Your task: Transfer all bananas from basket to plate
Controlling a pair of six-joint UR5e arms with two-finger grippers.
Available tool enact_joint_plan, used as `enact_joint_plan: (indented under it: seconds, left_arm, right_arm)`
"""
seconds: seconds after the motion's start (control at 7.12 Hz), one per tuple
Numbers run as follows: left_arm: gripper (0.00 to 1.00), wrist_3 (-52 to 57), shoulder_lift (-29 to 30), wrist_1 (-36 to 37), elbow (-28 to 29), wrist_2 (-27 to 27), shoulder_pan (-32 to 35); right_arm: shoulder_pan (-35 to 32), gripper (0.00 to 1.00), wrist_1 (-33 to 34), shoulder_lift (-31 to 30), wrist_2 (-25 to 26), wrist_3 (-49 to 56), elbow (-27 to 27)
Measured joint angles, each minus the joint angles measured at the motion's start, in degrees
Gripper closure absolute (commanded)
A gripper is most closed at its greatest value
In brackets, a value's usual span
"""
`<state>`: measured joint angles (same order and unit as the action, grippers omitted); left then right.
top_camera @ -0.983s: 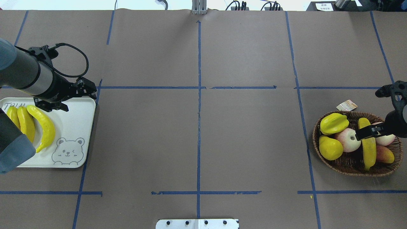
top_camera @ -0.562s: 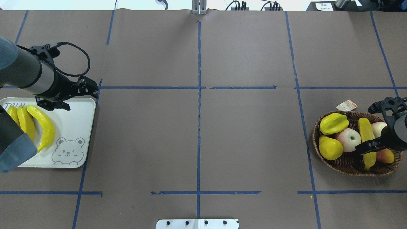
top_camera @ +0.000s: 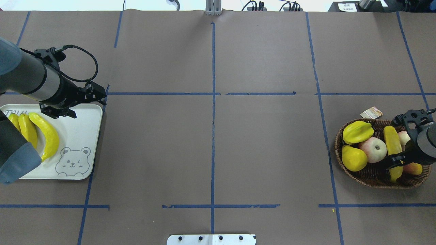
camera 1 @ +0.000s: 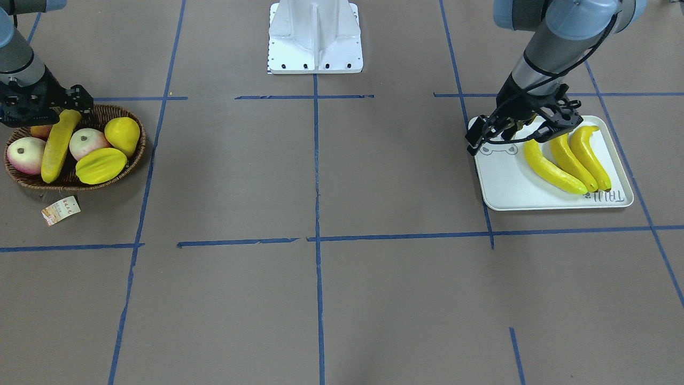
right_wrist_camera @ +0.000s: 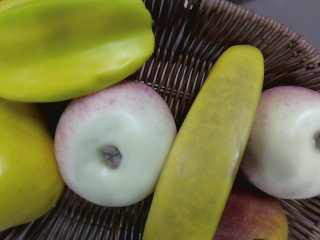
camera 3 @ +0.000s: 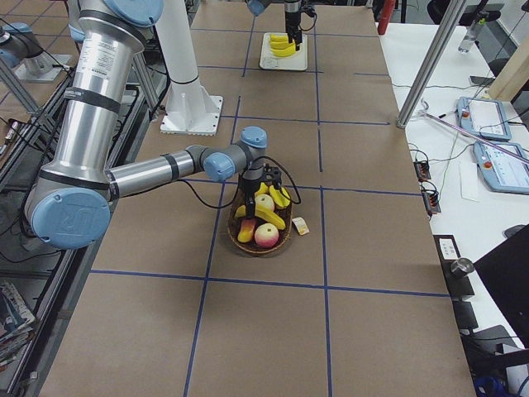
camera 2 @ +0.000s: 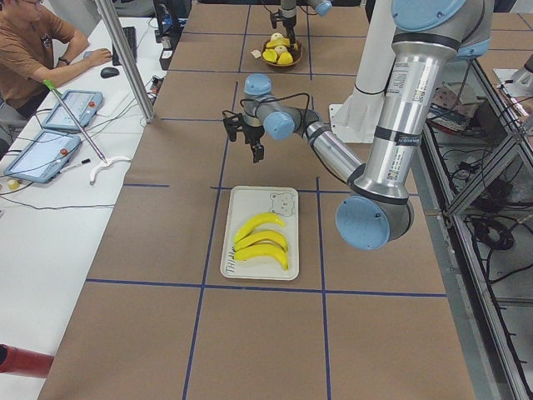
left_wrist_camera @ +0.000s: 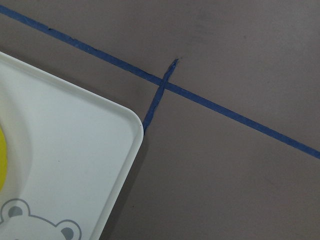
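Observation:
I need to close my right gripper on the banana: my fingers are on both sides of the banana's near end (camera 1: 69,117), down level with the basket's rim.
One banana (top_camera: 391,143) lies lengthwise in the brown wicker basket (top_camera: 374,177), between two apples; it also shows in the front view (camera 1: 56,147) and fills the right wrist view (right_wrist_camera: 210,160). My right gripper (top_camera: 396,160) is low over the near end of this banana, jaws open, holding nothing. Three bananas (top_camera: 47,136) lie side by side on the pale bear-print plate (top_camera: 78,132). My left gripper (top_camera: 88,108) hovers open and empty over the plate's far right corner (left_wrist_camera: 125,120).
The basket also holds a starfruit (top_camera: 357,132), a yellow pear-shaped fruit (top_camera: 354,158) and pink-white apples (top_camera: 374,149). Its paper tag (top_camera: 371,112) lies on the table behind it. Blue tape lines cross the brown table. The robot base (camera 1: 314,37) stands at the middle.
My right gripper has moved along the banana toward its near end and come lower into the basket. My left gripper has edged slightly away from the bananas on the plate.

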<state>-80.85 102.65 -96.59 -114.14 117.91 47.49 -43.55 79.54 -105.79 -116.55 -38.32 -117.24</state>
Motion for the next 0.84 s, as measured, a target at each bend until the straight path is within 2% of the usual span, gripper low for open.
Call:
enact_joint_plan:
  seconds: [0.14,0.42,0.56,0.84]
  left_arm:
    - [0.01,-0.01,0.00,0.00,0.01,0.00,-0.05]
    - [0.01,-0.01,0.10,0.00,0.03,-0.04,-0.10]
    - [0.01,0.01,0.14,0.00,0.05,-0.05,-0.12]
    - [0.01,0.07,0.13,0.00,0.06,-0.07,-0.19]
  right_arm:
    - [0.05,0.10,0.00,0.24,0.00,0.02,0.65]
    - [-0.26,0.79,-0.02,0.41,0.12,0.10,1.26]
    - [-0.78,0.99,-0.05,0.41,0.18,0.22,1.23]
    - [-3.22,1.00,-0.04,0.41,0.05,1.59,1.05]
